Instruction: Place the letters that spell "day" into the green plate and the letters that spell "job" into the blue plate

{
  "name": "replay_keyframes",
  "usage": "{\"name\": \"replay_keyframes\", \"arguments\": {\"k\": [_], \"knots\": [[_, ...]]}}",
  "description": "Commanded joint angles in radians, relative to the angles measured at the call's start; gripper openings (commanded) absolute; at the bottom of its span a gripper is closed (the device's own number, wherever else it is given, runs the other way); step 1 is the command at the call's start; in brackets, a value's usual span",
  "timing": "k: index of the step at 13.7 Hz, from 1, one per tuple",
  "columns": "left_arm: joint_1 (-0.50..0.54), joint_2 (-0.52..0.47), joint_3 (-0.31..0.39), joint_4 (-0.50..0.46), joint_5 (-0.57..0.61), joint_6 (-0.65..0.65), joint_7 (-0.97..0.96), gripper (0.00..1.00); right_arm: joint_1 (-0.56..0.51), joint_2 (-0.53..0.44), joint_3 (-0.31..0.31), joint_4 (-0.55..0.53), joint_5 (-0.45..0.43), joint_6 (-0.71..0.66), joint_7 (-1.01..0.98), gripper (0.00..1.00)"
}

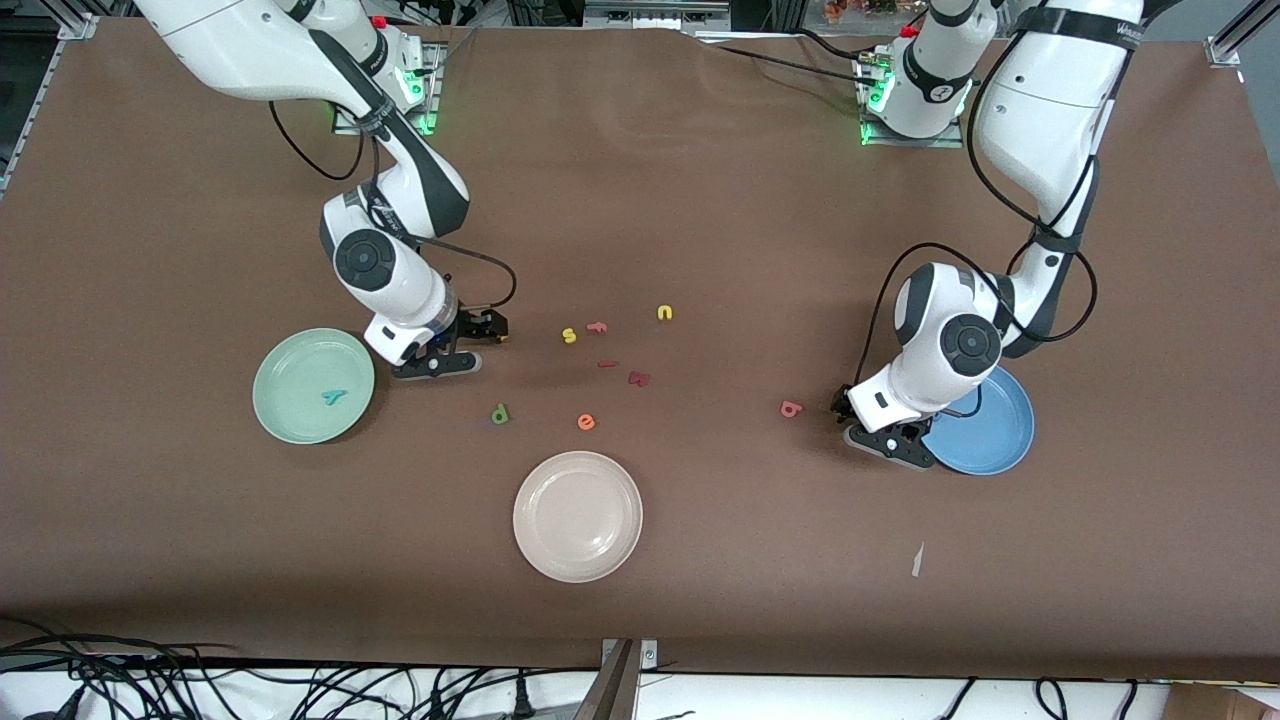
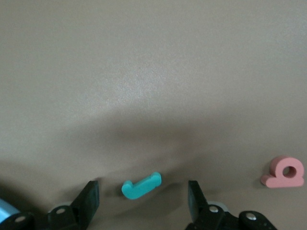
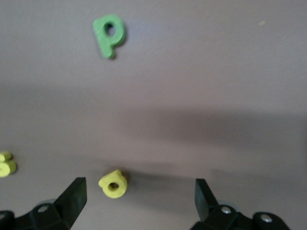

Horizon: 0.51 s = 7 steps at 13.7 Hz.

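Note:
The teal "j" has the fingers of my left gripper level with it around both ends, so my left gripper would hold it now and needs to close.
In the left wrist view a teal "j" [image 2: 141, 185] lies on the table between the spread fingers of my left gripper [image 2: 142, 194], untouched. A salmon "b" [image 2: 284, 173] lies off to one side. This left gripper [image 1: 868, 425] hangs low beside the blue plate [image 1: 985, 425]. My right gripper [image 1: 455, 345] is open beside the green plate [image 1: 313, 385], which holds a teal "y" [image 1: 334, 397]. In its wrist view a yellow "a" [image 3: 113, 183] lies between the open fingers of the right gripper [image 3: 139, 189], close to one. The green "d" [image 3: 110, 33] lies apart. The front view hides "j" and "a".
A cream-white plate [image 1: 578, 515] sits nearer the front camera, mid-table. Loose letters lie in the middle: yellow "s" [image 1: 568, 336], salmon "f" [image 1: 598, 327], yellow "n" [image 1: 665, 313], orange "e" [image 1: 586, 422] and two dark red pieces [image 1: 638, 378]. A paper scrap [image 1: 917, 560] lies near the front.

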Motion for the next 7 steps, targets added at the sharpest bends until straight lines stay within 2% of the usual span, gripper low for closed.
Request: {"name": "replay_keyframes", "arguments": {"k": [1, 4, 5, 7], "knots": [[-0.008, 0.023, 0.008, 0.027, -0.028, 0.01, 0.027, 0.74, 0.038, -0.016, 0.001, -0.02, -0.048, 0.015, 0.002, 1.0], [-0.009, 0.03, 0.008, 0.027, -0.022, 0.01, 0.03, 0.56, 0.038, 0.016, 0.001, -0.014, -0.214, 0.014, -0.001, 1.0], [-0.009, 0.033, 0.008, 0.027, -0.02, 0.01, 0.03, 0.5, 0.038, 0.026, 0.002, -0.011, -0.248, 0.012, -0.007, 1.0], [-0.009, 0.033, 0.009, 0.027, -0.017, 0.01, 0.031, 0.39, 0.059, 0.035, 0.002, 0.0, -0.262, 0.012, -0.024, 1.0]]}}
